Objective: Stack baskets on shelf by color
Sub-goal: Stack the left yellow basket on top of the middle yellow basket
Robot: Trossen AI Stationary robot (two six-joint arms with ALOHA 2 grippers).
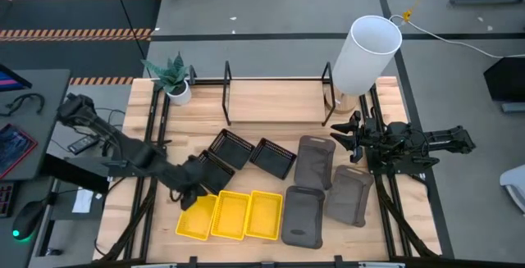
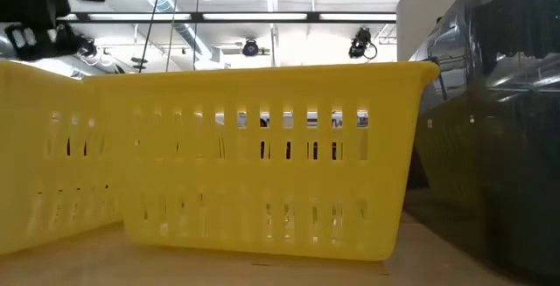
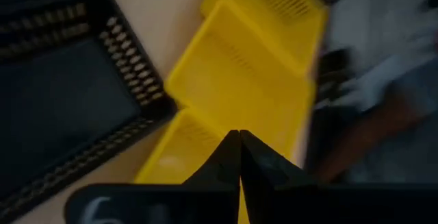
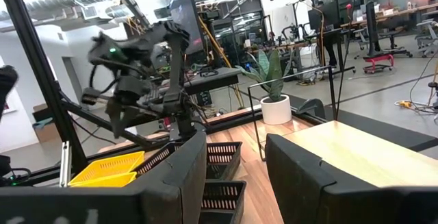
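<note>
The left gripper grabs this yellow basket by its rim [image 1: 211, 196] [image 3: 159, 146] next, to stack it with the other yellow baskets.
Three yellow baskets [image 1: 231, 215] lie in a row at the table's near edge; the low view shows one yellow basket [image 2: 262, 163] up close. Three black slatted baskets [image 1: 250, 155] sit behind them, and several dark grey baskets [image 1: 314, 163] lie to the right. The black rod shelf [image 1: 275, 81] stands along the far side. My left gripper [image 1: 190, 193] [image 3: 239, 142] is shut and hovers at the leftmost yellow basket [image 3: 205, 114], beside a black basket [image 3: 61, 94]. My right gripper [image 1: 338, 137] [image 4: 236, 162] is open, just past the grey baskets' far right side. My left gripper's shut fingertips [image 3: 229, 148] point down over the leftmost yellow basket's far rim [image 3: 174, 148]. I cannot tell whether they touch it.
A tall white cylinder [image 1: 367, 53] stands at the shelf's right end and a potted plant [image 1: 174, 81] at its left end. Bare wood shows between the shelf and the baskets [image 1: 271, 112]. Black frame rails run along both table sides.
</note>
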